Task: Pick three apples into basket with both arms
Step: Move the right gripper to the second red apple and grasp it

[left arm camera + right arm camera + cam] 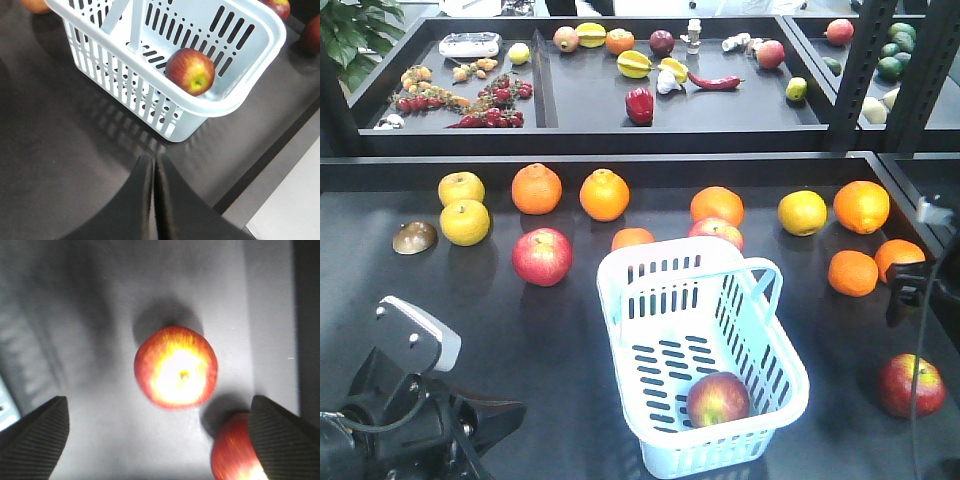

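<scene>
The right gripper grabs the red apple's round body next, to add another apple to the basket (760, 330).
The pale blue basket (760, 330) stands at the table's front centre with one apple (717, 398) in its near corner; the left wrist view shows this apple (190, 71) too. A second apple (542, 256) lies left of the basket, a third (715, 230) just behind it, and another (910, 385) at the front right. My left gripper (154, 157) is shut and empty, hovering just outside the basket's (200, 107) near corner. My right gripper (157, 398) hangs wide open above an apple (176, 366). A blurred red fruit (232, 452) shows partly behind its right finger (282, 435).
Several oranges (537, 188) and yellow round fruits (464, 222) are spread over the back half of the table, with a brown shell-like item (415, 237) at the left. A raised tray (550, 130) of mixed produce runs behind. The table's front edge (270, 160) is close to my left gripper.
</scene>
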